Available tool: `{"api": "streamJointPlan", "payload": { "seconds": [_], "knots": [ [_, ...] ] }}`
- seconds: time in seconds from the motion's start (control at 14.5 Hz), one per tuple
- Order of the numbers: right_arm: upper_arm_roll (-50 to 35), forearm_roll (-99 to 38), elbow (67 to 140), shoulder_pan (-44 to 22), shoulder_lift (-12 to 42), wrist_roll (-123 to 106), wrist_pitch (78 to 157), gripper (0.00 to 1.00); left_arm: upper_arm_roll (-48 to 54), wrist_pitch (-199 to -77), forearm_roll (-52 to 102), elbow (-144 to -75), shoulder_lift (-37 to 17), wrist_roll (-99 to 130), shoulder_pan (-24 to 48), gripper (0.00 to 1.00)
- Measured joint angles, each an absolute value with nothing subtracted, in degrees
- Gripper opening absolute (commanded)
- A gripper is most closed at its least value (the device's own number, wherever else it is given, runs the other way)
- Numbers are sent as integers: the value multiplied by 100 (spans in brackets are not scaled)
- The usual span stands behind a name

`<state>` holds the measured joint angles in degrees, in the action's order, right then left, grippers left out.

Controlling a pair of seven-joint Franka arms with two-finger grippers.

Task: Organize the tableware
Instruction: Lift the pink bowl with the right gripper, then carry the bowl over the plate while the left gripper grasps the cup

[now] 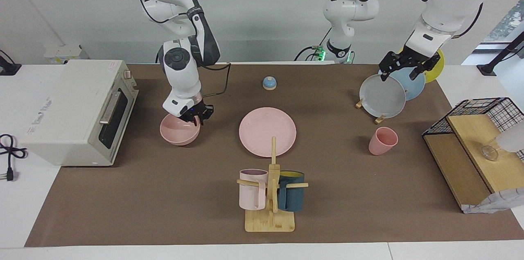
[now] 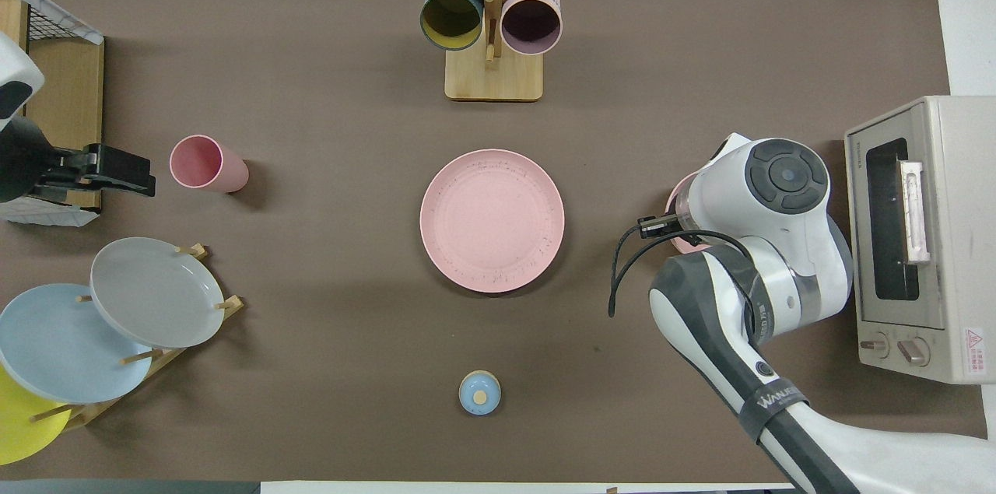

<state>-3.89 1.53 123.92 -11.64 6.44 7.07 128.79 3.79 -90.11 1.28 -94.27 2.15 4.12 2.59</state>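
Observation:
I should organize the tableware at the pink plate (image 2: 492,220), so next I need to grab the pink cup by its rim (image 2: 197,138) with my left gripper.
The salmon-pink bowl (image 1: 177,131) sits on the mat beside the toaster oven, toward the right arm's end. My right gripper (image 1: 196,116) is down at the bowl's rim on the side toward the plate. In the overhead view the right arm covers most of the bowl (image 2: 677,202). The pink plate (image 1: 267,131) (image 2: 492,220) lies flat mid-table. The pink cup (image 1: 382,140) (image 2: 206,163) stands toward the left arm's end. My left gripper (image 1: 403,69) (image 2: 124,171) waits open and empty in the air near the pink cup.
A toaster oven (image 1: 77,110) stands at the right arm's end. A wooden mug tree (image 1: 270,194) with a pale pink and a teal mug is farther from the robots than the plate. A rack of upright grey, blue and yellow plates (image 1: 382,96), a blue bell (image 1: 269,83) and a wire-and-wood shelf (image 1: 470,137) also stand here.

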Motion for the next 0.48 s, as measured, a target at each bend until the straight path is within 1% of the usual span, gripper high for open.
{"api": "streamJointPlan", "payload": {
  "seconds": [0.14,0.21,0.28,0.48],
  "knots": [
    [-389,154,12456,-1164,644,698,12950,23,379,-9013,128,-9427,215,412,259,100],
    [-389,154,12472,-1164,644,698,12951,9,379,-9016,128,-9427,215,412,259,100],
    [-390,154,12477,-1164,644,694,12951,0,379,-9027,128,-9427,216,412,259,100],
    [-394,264,12464,-1175,582,685,12954,0,389,-9050,127,-9427,218,412,259,100]
  ]
}}
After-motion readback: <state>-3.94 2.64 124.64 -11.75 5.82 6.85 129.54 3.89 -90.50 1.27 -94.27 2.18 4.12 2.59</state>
